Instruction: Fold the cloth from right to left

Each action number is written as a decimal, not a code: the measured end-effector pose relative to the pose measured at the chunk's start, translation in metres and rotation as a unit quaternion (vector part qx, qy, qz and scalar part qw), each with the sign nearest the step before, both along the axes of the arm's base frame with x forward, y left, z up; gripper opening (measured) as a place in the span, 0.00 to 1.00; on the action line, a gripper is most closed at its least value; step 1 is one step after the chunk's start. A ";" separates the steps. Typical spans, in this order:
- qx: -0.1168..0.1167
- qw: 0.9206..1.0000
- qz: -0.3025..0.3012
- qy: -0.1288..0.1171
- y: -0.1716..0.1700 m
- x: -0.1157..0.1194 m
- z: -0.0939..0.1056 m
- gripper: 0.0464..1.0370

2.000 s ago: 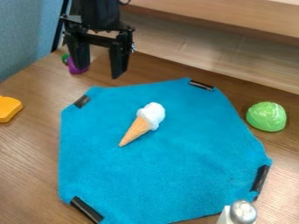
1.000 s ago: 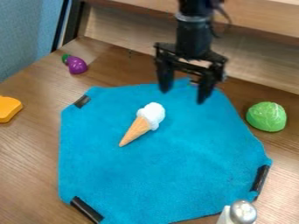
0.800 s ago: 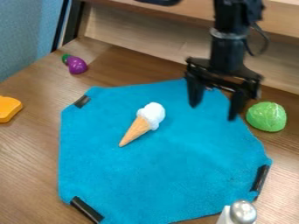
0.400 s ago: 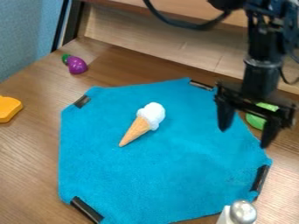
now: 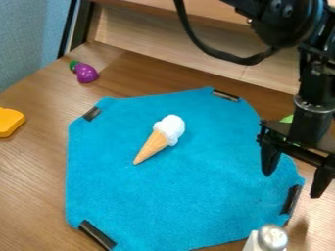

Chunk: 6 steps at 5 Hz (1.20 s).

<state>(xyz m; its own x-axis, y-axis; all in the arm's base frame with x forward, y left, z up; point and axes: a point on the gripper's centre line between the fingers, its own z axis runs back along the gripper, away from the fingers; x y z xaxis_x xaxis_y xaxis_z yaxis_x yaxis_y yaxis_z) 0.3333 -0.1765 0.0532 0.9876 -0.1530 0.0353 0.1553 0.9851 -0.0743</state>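
I should next grab the blue cloth (image 5: 190,196) to fold it toward the toy ice cream cone, and my gripper should take it by its right corner, at the black clip.
The gripper (image 5: 291,186) hangs open above the right edge of the blue cloth (image 5: 190,196), nothing between its fingers. Its left finger is over the cloth and its right finger is beyond the edge, above the wood. Spread flat, the cloth has black clips at its corners, one of them (image 5: 292,198) just below the gripper. A toy ice cream cone (image 5: 157,137) lies on the cloth, left of and above its middle.
A silver-topped shaker (image 5: 272,238) stands at the lower right, by the cloth's edge. The green toy (image 5: 286,119) is mostly behind the arm. A purple toy (image 5: 85,73) lies at the upper left, an orange one (image 5: 9,121) at the left edge. A wooden ledge runs behind.
From the upper left, the gripper has moved across to the right and down toward the cloth's right edge. The cloth and the cone have stayed in place.
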 end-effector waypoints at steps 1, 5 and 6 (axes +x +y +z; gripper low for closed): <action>0.014 1.000 0.000 -0.004 -0.001 -0.004 -0.011 0.96; 0.036 0.999 0.015 -0.012 -0.003 -0.005 -0.028 0.32; 0.036 0.999 0.013 -0.010 -0.002 -0.007 -0.028 0.12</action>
<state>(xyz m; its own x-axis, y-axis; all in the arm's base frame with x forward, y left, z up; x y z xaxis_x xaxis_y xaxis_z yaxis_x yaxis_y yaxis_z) 0.3264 -0.1786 0.0248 0.9905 -0.1300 0.0447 0.1301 0.9915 0.0001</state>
